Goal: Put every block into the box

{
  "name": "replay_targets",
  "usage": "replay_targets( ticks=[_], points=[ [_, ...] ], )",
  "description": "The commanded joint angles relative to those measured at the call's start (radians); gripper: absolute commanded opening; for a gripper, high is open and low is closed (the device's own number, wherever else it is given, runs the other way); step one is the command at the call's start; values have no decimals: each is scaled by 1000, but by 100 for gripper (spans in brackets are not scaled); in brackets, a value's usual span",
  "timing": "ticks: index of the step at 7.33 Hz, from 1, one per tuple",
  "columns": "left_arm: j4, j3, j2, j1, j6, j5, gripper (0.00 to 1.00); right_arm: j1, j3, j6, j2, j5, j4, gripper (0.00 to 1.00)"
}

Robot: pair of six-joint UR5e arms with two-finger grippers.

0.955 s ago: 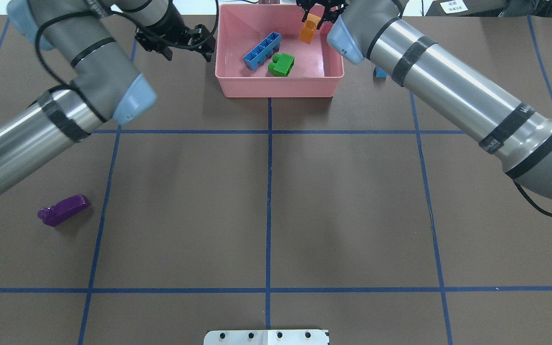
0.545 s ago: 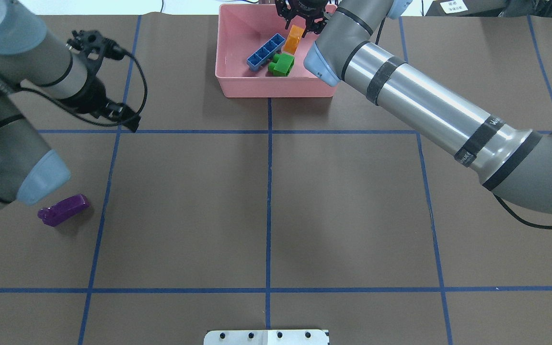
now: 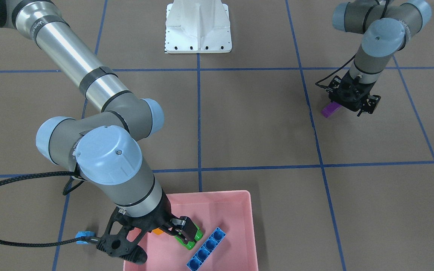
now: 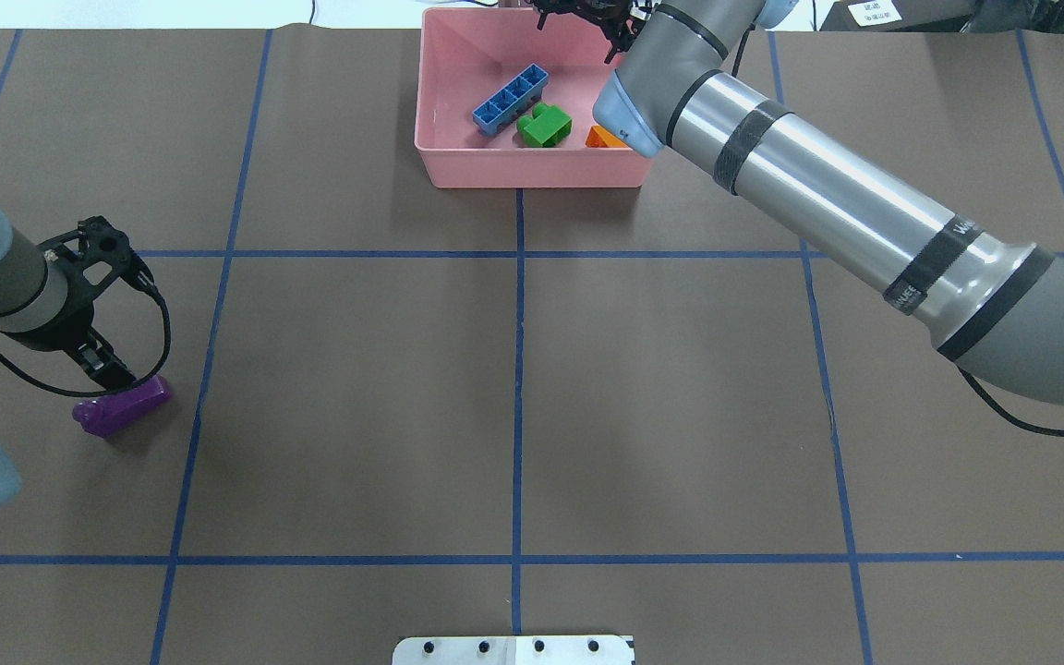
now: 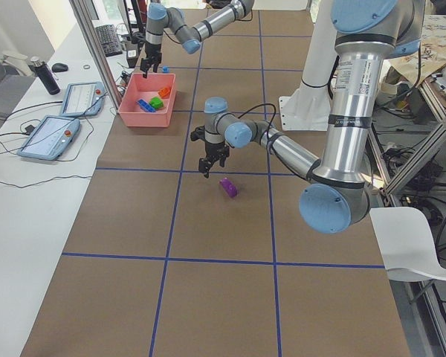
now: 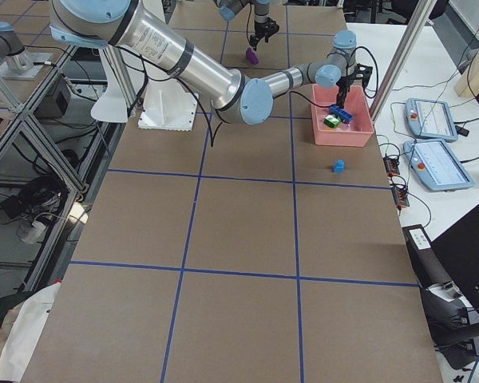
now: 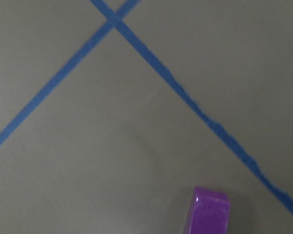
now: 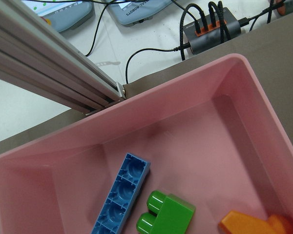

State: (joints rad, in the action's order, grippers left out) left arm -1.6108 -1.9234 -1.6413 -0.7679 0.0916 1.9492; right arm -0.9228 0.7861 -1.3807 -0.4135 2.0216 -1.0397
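Note:
The purple bar needs to go into the pink box [image 3: 217, 203], so my left gripper should grab the bar by its long sides next.
The pink box [image 4: 532, 175] stands at the table's far middle and holds the long blue bar [image 4: 511, 100], the green brick [image 4: 544, 125] and the orange brick [image 4: 604, 139], which my right arm partly hides. My right gripper [image 3: 160, 242] is open and empty above the box [image 3: 217, 203]. The right wrist view shows all three bricks below: blue [image 8: 122, 200], green [image 8: 166, 217], orange [image 8: 254, 224]. The purple bar [image 4: 121, 406] lies at the left. My left gripper [image 4: 116, 379] is open, just above its far end. The tiny blue cube [image 3: 82, 237] lies on the table beside the box.
The white base plate [image 4: 513, 649] sits at the table's near edge. Blue tape lines grid the brown table. Tablets and cables [image 5: 74, 111] lie beyond the box on the far side. An aluminium post [image 8: 53, 63] stands just behind the box.
My right gripper has let go of the orange brick, which now lies in the box. My left arm has swung from beside the box down to the purple bar.

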Motion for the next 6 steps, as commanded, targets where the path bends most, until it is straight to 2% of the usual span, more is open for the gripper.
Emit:
replay_targets(
  ticks=[1,2,3,4,5,6],
  points=[
    [-6,49,11,71,-18,3,99,-17,12,2,-7,24,-2,100],
    [-1,53,12,84,-18,5,99,-43,12,23,-13,72,-3,100],
    [0,67,15,85,-19,5,93,-48,12,32,-16,77,-3,100],
    [-1,75,15,85,-19,8,59,-65,12,48,-16,81,-5,100],
    [3,80,14,85,-19,93,1,-91,10,104,-39,110,-8,100],
    [5,67,14,84,-16,114,0,-114,9,196,-82,111,-11,100]
  ],
)
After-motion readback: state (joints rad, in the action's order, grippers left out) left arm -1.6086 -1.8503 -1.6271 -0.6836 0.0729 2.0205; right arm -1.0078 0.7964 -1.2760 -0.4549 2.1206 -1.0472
